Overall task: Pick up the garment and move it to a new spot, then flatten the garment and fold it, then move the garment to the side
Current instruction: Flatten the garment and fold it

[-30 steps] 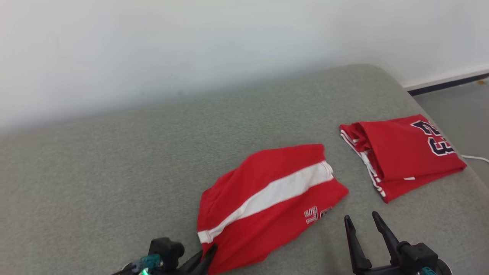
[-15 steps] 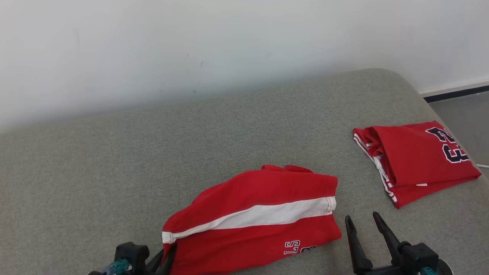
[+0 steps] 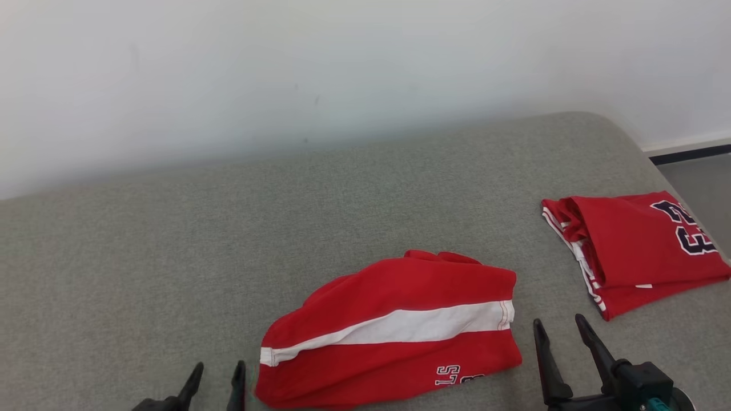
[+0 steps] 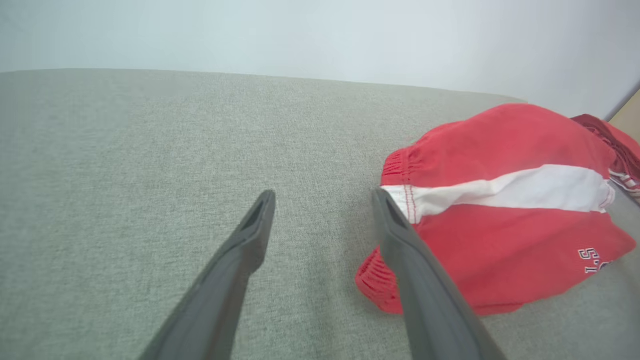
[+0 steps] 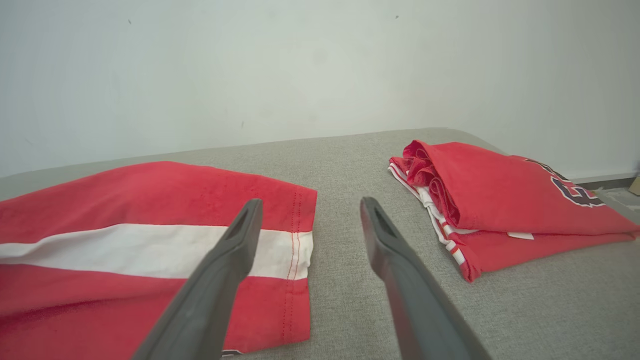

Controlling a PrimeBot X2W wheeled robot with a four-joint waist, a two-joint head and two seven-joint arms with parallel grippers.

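Observation:
The waistband end of the white stripe (image 3: 269,356) stands up in a gathered edge while the shorts' body (image 3: 384,372) lies slack, so the left gripper next needs to pinch that end.
The garment (image 3: 394,328) is a pair of red shorts with a white side stripe, lying folded on the grey cushion (image 3: 228,240). Its waistband end (image 4: 400,200) points toward my left gripper (image 3: 220,377), which stands open just left of it, nothing between the fingers. In the left wrist view the left gripper (image 4: 322,200) has its right finger (image 4: 400,235) beside the waistband. My right gripper (image 3: 562,328) is open just right of the hem; in the right wrist view the right gripper (image 5: 307,207) hovers over the hem edge of the garment (image 5: 150,240).
A second red garment (image 3: 634,248) with dark numbers lies folded near the cushion's right edge, seen close in the right wrist view as the folded red garment (image 5: 500,200). A white wall (image 3: 342,74) backs the cushion. Floor (image 3: 702,182) shows past the right edge.
My left gripper let go of the shorts' waistband and opened, now standing just left of it. The shorts were dragged left and settled. The head camera shifted. The right gripper stayed open.

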